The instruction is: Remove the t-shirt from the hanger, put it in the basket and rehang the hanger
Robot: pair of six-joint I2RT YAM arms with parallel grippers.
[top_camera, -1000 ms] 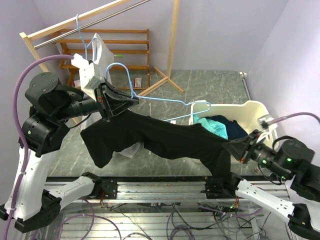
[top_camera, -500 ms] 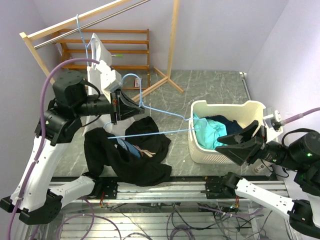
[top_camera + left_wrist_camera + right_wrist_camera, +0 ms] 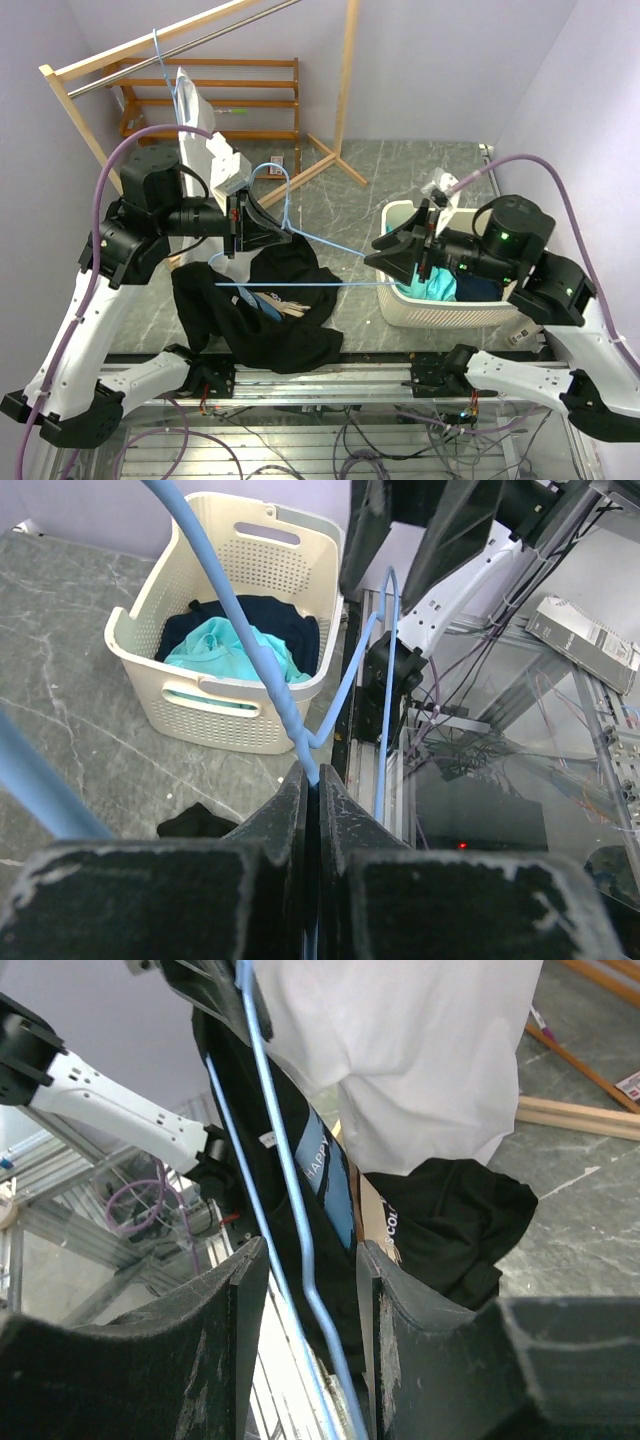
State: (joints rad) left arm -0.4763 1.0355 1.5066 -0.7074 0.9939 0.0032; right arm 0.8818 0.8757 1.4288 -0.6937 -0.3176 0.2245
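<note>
The hanger's hook has to stay free to hang on the bar, so the robot's right gripper will grip the hanger by its end next, across both wires.
The black t-shirt [image 3: 268,305] hangs from the hanger's left end, its lower part crumpled on the grey table; it also shows in the right wrist view [image 3: 455,1215]. The light blue wire hanger [image 3: 320,240] hangs in the air above it, only its left end still in the shirt. My left gripper [image 3: 284,232] is shut on the hanger's neck, and the wire runs out from between the closed jaws [image 3: 310,778]. My right gripper [image 3: 386,256] is open at the hanger's right end. The hanger's two wires [image 3: 300,1260] pass between its jaws without being pinched.
A white laundry basket [image 3: 470,312] with teal and dark clothes stands at the right, seen also in the left wrist view [image 3: 230,715]. A white garment [image 3: 192,100] hangs from the wooden rack's rail [image 3: 200,40] at the back left. A wooden shelf [image 3: 250,100] stands behind.
The t-shirt's lower part dropped onto the table. My right gripper let go of it, opened and swung up left to the hanger's right end. The left arm moved down.
</note>
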